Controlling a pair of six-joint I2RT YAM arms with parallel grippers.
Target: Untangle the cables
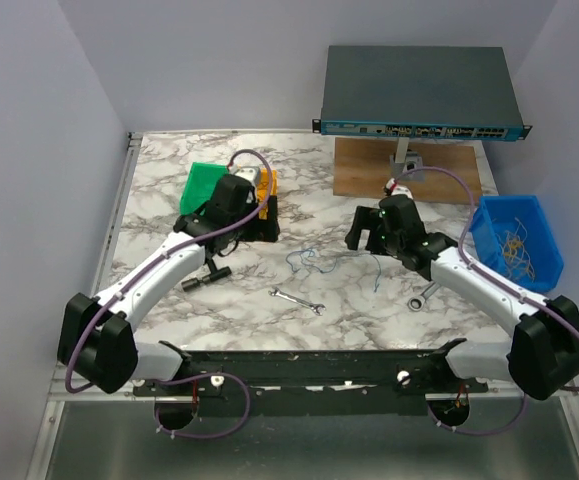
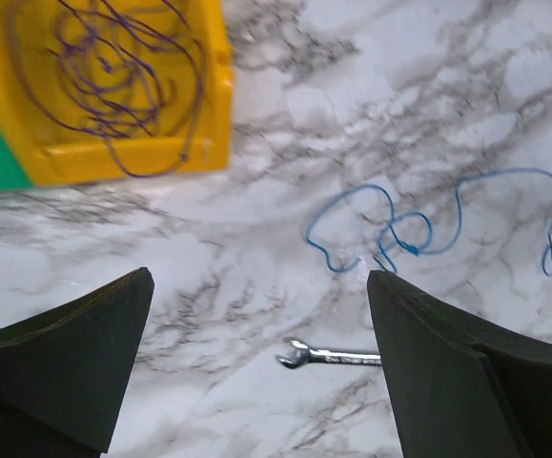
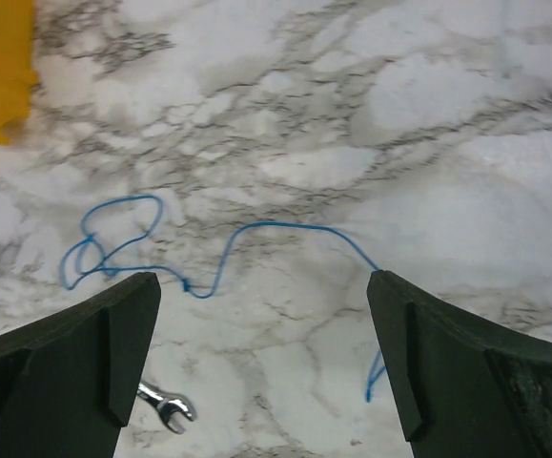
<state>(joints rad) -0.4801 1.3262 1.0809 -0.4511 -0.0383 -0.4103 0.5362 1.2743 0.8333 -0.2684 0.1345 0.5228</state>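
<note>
The blue cable (image 1: 314, 258) has a single part beside the loops, and my right gripper will reach it and grab it there. The cable should then go into the green box with the other blue cables.
A thin blue cable (image 1: 314, 258) lies loose in loops on the marble table between the two arms. It shows in the left wrist view (image 2: 419, 234) and in the right wrist view (image 3: 256, 226), where its end runs behind the right finger. Purple cables (image 2: 113, 86) lie coiled in a yellow bin (image 2: 209, 114). Yellow cables (image 1: 517, 250) lie in a blue bin (image 1: 544, 225). My left gripper (image 1: 259, 228) (image 2: 258, 281) is open and empty beside the yellow bin. My right gripper (image 1: 369, 232) (image 3: 264, 281) is open and empty above the blue cable.
A small silver wrench (image 1: 297, 300) (image 2: 328, 356) (image 3: 166, 404) lies near the front, another (image 1: 424, 296) by the right arm. A green bin (image 1: 204, 185) stands next to the yellow bin. A network switch (image 1: 419, 90) sits on a wooden stand (image 1: 369, 170) at the back.
</note>
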